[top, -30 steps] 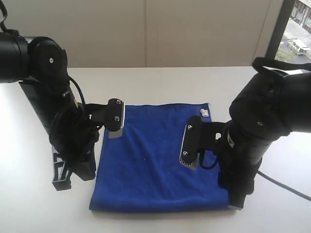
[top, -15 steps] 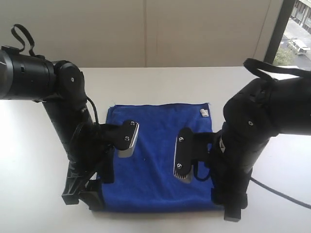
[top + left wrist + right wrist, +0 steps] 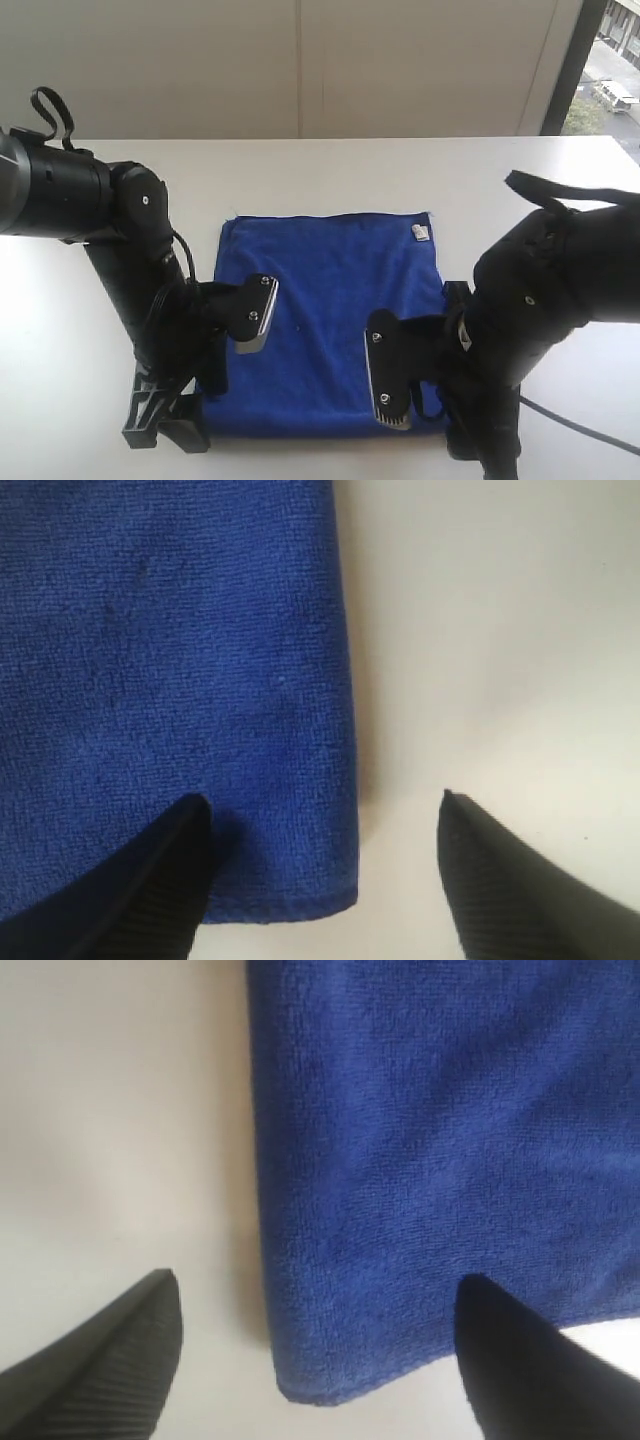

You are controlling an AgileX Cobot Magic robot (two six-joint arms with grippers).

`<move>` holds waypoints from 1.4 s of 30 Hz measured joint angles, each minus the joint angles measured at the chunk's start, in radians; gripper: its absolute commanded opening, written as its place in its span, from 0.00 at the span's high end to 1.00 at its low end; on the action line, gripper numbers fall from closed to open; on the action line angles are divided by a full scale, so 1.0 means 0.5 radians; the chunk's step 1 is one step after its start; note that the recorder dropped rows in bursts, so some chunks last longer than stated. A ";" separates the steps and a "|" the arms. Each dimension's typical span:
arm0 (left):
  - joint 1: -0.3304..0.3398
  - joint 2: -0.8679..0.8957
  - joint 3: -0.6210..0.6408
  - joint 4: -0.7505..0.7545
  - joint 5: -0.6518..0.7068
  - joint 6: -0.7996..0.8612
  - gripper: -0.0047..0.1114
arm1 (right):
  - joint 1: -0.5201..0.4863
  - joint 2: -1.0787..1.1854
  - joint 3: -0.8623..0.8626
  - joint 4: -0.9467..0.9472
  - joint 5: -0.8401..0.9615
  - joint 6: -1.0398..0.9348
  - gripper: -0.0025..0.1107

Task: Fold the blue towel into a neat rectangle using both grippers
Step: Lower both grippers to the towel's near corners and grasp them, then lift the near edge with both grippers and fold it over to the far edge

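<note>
Next, my left gripper takes hold of the blue towel [image 3: 335,290] by its unlabeled hemmed corner [image 3: 212,420] to fold the towel into a neat rectangle.
The blue towel [image 3: 335,290] lies flat on the white table, its small white label [image 3: 421,232] at the far right corner. My left gripper [image 3: 203,388] is open and low over the towel's near left corner. In the left wrist view the left gripper [image 3: 325,880] has one finger over the towel [image 3: 170,660] and the other over bare table. My right gripper [image 3: 440,435] is open at the near right corner. In the right wrist view the right gripper [image 3: 320,1360] straddles the corner of the towel [image 3: 430,1130] the same way. Nothing is gripped.
The white table [image 3: 330,170] runs back to a pale wall. A window [image 3: 615,70] is at the far right. A black cable [image 3: 585,428] trails from the right arm across the table's near right part.
Both arms have moved from the left and right sides of the towel toward its near edge and come lower. Each open gripper now stands at a near corner. The towel has not moved.
</note>
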 measured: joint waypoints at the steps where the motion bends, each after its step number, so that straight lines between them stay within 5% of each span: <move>1: 0.000 0.000 0.018 0.000 -0.030 0.005 0.37 | 0.000 0.000 0.020 -0.005 -0.028 -0.004 0.36; 16: 0.000 -0.017 0.168 0.002 -0.244 0.016 0.43 | 0.000 0.148 0.074 -0.054 -0.158 -0.008 0.36; 30: 0.000 -0.022 0.182 0.031 -0.211 0.019 0.95 | 0.000 0.181 0.059 -0.040 -0.070 -0.008 0.88; 33: 0.000 -0.031 0.191 0.039 -0.130 0.019 0.96 | 0.000 0.173 0.059 -0.040 -0.048 -0.008 0.97; 42: -0.004 -0.344 0.199 0.068 0.078 0.019 0.96 | 0.114 -0.141 0.066 0.024 0.158 -0.008 0.98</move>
